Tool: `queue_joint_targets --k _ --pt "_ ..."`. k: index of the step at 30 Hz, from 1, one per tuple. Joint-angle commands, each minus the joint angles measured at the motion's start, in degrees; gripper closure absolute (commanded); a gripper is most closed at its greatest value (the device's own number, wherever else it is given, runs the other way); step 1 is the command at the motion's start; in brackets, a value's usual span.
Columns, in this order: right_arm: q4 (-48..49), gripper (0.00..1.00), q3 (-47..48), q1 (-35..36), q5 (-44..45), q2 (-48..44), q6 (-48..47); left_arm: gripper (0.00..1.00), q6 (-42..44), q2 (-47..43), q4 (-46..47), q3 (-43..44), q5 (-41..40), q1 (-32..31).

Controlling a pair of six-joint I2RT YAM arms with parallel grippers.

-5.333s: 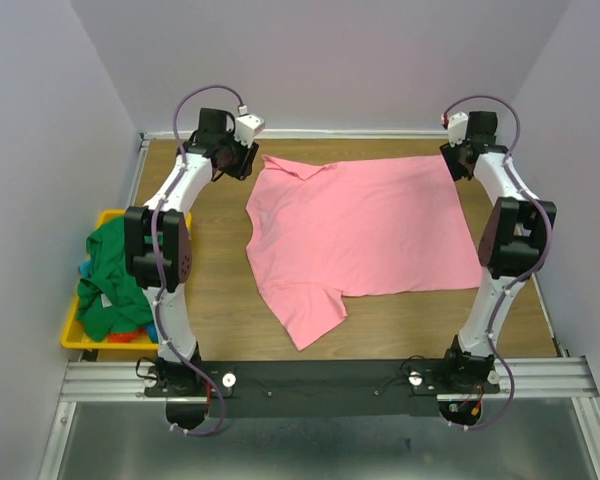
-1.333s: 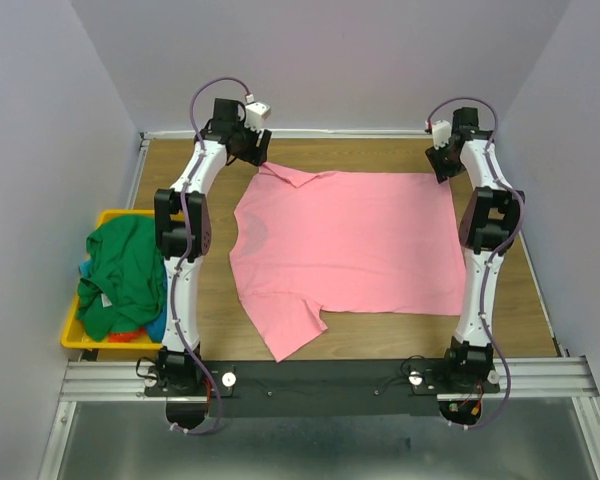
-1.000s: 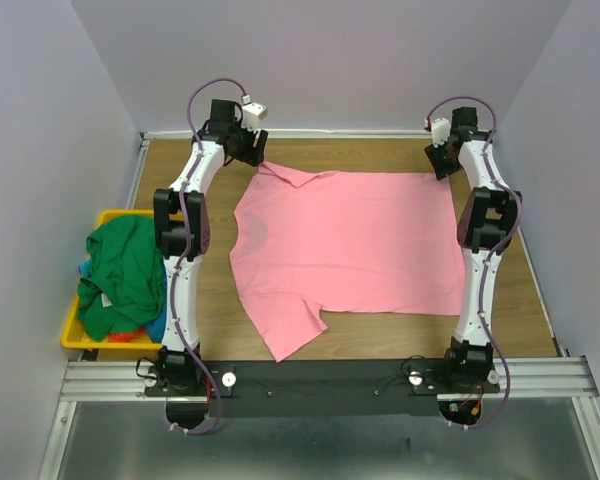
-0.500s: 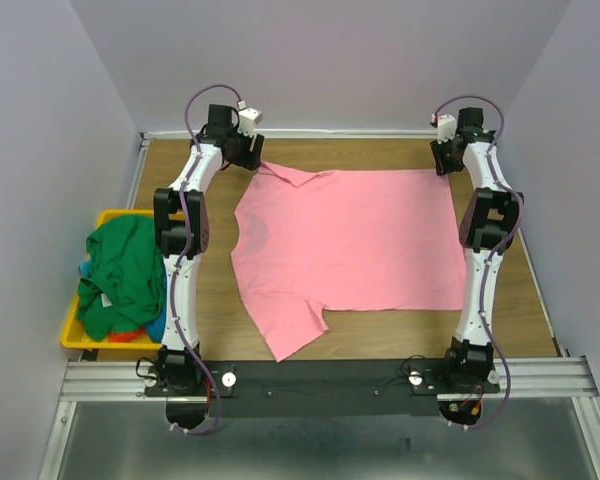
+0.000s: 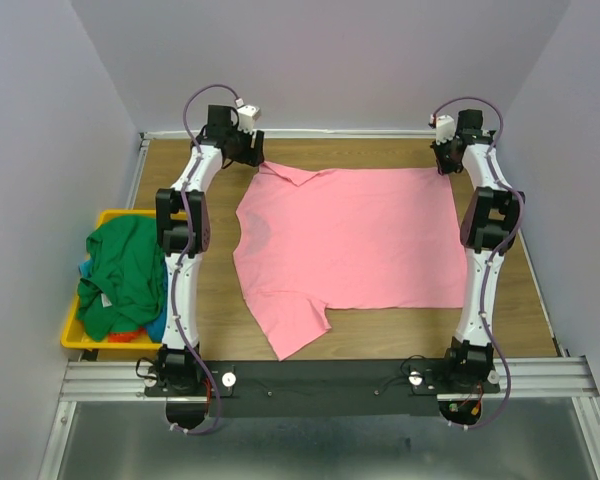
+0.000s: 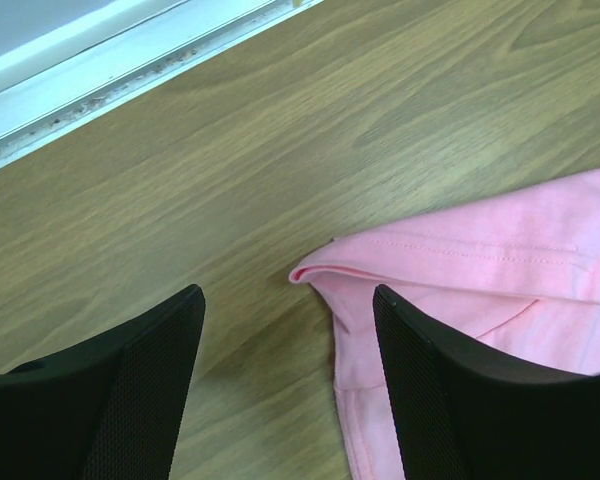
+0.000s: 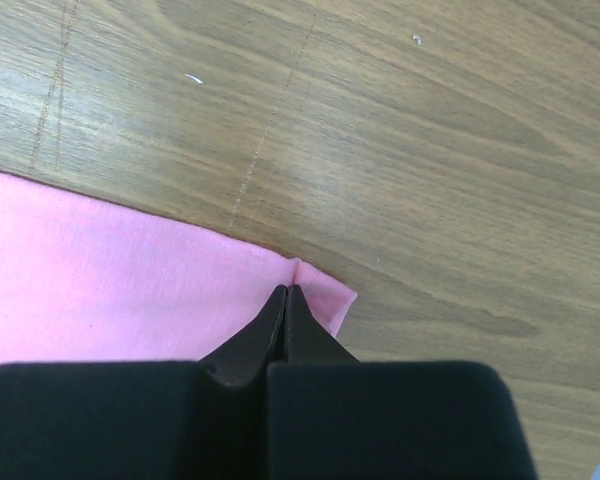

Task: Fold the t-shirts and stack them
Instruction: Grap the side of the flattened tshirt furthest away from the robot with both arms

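Note:
I should next use my left gripper to grab the pink t-shirt's far sleeve at its folded tip. Then I can fold that far side of the t-shirt inward.
A pink t-shirt lies spread flat on the wooden table, collar to the left. My right gripper is at its far right corner, and in the right wrist view the gripper is shut on a pinch of that corner of the pink t-shirt. My left gripper is at the far left sleeve. In the left wrist view the gripper is open, its fingers standing either side of the folded tip of the pink t-shirt. A green t-shirt lies heaped over blue and orange cloth.
A yellow bin at the table's left edge holds the green heap. A white rail runs along the far edge of the table, just beyond the left gripper. Walls close in at the back and on both sides.
My right gripper has closed onto the pink t-shirt's far right corner. The left gripper has stayed open at the sleeve, and both arms have moved down and across.

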Motion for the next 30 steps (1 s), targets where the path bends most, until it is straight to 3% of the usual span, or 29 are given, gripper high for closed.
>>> queue_joint_targets --k 1,25,30 --pt "-4.5 1.0 -4.3 -0.5 -1.0 2.9 -0.4 0.25 -2.1 2.4 1.8 1.8 4.1 0.0" --pt "-4.5 0.99 -6.1 -0.4 -1.2 0.8 -0.5 0.4 -9.3 4.5 3.1 2.8 6.2 -0.5" --pt "-4.5 0.99 -6.4 -0.4 -0.8 0.7 -0.7 0.53 -9.5 4.7 3.2 2.8 6.8 -0.5"
